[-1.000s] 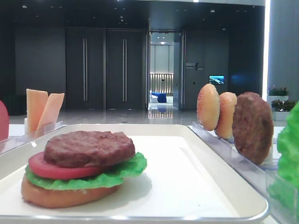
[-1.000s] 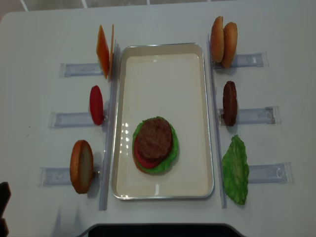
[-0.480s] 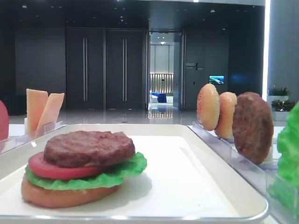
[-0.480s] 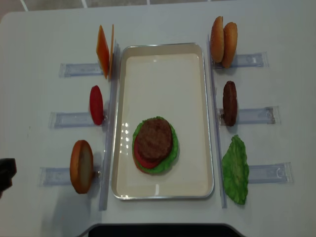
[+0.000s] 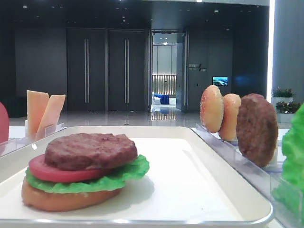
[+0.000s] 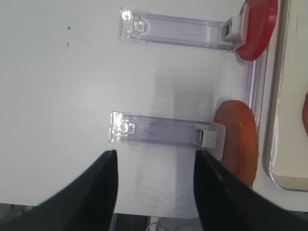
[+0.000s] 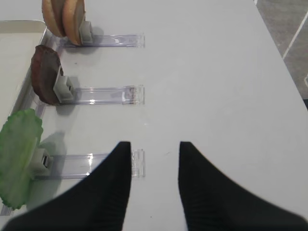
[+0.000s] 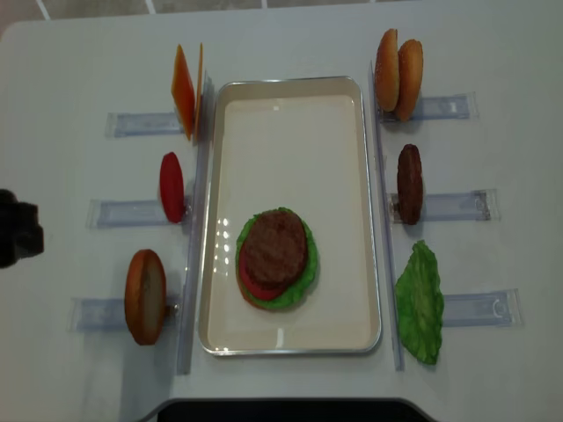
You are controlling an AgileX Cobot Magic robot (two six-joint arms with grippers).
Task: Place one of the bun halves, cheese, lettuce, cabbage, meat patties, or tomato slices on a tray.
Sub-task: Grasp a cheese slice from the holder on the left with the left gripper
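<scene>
The cheese slice is held upright from below by the clear rack [image 8: 145,124], so my left gripper will next grab its exposed top edge [image 8: 199,86] to place the slice on the tray.
The white tray [image 8: 290,114] holds a stack: bun half, lettuce, tomato slice, and a meat patty [image 8: 275,244] on top. Left of the tray, the cheese [image 8: 185,90], a tomato slice [image 8: 171,186] and a bun half [image 8: 145,295] stand in clear racks. On the right stand two bun halves [image 8: 398,74], a meat patty [image 8: 409,183] and lettuce [image 8: 420,301]. No cabbage is in view. My left gripper [image 6: 155,153] is open and empty over the table, just short of the bun half's rack [image 6: 159,131]. My right gripper [image 7: 155,144] is open and empty beside the lettuce rack's outer end.
The dark body of the left arm [image 8: 16,230] shows at the overhead view's left edge, level with the tomato rack. Long clear rails run along both sides of the tray. White tabletop [image 7: 216,72] stretches right of the racks.
In the overhead view the left arm has moved up the left edge, from the bottom corner to level with the tomato rack. Nothing else has moved.
</scene>
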